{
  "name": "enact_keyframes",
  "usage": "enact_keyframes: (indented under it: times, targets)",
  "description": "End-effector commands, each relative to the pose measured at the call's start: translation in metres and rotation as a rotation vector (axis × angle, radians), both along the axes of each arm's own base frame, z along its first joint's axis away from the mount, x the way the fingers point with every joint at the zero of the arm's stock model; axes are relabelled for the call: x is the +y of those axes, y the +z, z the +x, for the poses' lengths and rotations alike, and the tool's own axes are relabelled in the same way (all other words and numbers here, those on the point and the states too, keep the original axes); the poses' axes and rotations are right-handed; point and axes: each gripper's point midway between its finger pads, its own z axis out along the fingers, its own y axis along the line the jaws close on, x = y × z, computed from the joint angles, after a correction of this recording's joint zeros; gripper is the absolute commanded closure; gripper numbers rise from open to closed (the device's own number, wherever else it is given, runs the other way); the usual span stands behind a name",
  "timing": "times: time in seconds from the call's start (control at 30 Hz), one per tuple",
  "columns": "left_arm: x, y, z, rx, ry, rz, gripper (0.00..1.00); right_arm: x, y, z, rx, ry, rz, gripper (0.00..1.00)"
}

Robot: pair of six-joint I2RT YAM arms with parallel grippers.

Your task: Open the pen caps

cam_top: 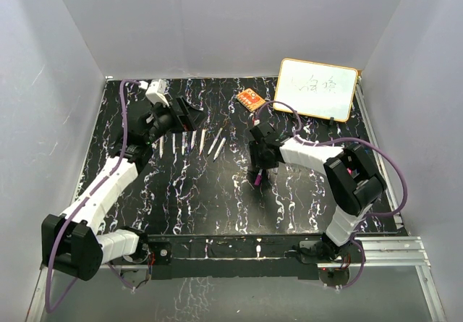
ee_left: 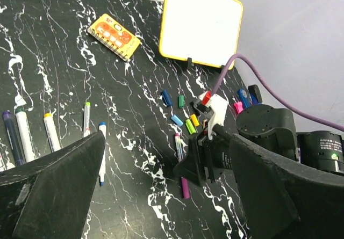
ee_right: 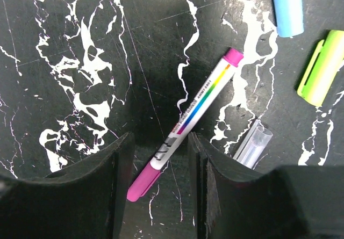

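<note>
I need to grab the white marker's body [ee_right: 194,115] beside its magenta pen cap [ee_right: 143,183] with my right gripper. The far end of the marker then stays free to hand over to my left gripper.
A white marker [ee_right: 198,103] with a magenta pen cap [ee_right: 144,183] lies flat on the black marbled table [cam_top: 217,199]. My right gripper [ee_right: 160,142] is open and straddles it just above the cap, one finger on each side, with gaps showing. The same marker [ee_left: 179,145] and its cap [ee_left: 185,187] show under my right gripper [ee_left: 200,161]. Loose caps lie beyond: blue [ee_left: 167,98], green [ee_left: 181,100], light blue [ee_right: 287,7], yellow-green [ee_right: 321,67]. My left gripper [ee_left: 166,158] hangs wide open and empty, high over a row of several uncapped markers [ee_left: 51,131].
A yellow-framed whiteboard [cam_top: 318,89] stands at the back right and a small orange spiral notepad [cam_top: 249,99] lies to its left. A clear plastic cap [ee_right: 253,144] rests beside my right finger. The purple cable [ee_left: 269,88] arcs over the right arm.
</note>
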Motion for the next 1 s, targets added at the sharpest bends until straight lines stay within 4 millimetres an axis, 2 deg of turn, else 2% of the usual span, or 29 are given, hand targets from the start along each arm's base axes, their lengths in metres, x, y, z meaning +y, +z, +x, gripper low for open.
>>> enact_keyframes:
  times: [0.0, 0.3, 0.4, 0.57, 0.63, 0.77, 0.83, 0.97]
  targets:
    - [-0.005, 0.002, -0.011, -0.003, -0.039, -0.021, 0.02, 0.015, 0.006, 0.013, -0.033, -0.002, 0.024, 0.59]
    - [-0.007, -0.024, -0.018, 0.063, -0.052, -0.040, 0.02, 0.026, -0.007, 0.011, -0.004, 0.025, 0.031, 0.67]
    - [-0.008, -0.035, -0.021, 0.085, -0.058, -0.050, 0.03, 0.029, -0.008, 0.012, -0.002, 0.031, 0.033, 0.75]
    - [-0.013, -0.048, -0.026, 0.112, -0.084, -0.066, 0.04, 0.030, -0.008, 0.014, -0.010, 0.033, 0.034, 0.96]
    - [-0.018, -0.057, -0.030, 0.132, -0.106, -0.076, 0.05, 0.030, -0.006, 0.017, -0.023, 0.031, 0.033, 1.00]
    - [-0.033, -0.070, -0.038, 0.162, -0.147, -0.112, 0.05, 0.037, 0.013, 0.027, -0.118, 0.056, 0.091, 1.00]
    - [-0.045, -0.076, -0.042, 0.170, -0.169, -0.119, 0.05, 0.044, 0.036, 0.030, -0.191, 0.084, 0.153, 1.00]
    - [-0.074, -0.088, -0.049, 0.196, -0.216, -0.096, 0.05, 0.056, 0.067, 0.029, -0.280, 0.156, 0.252, 1.00]
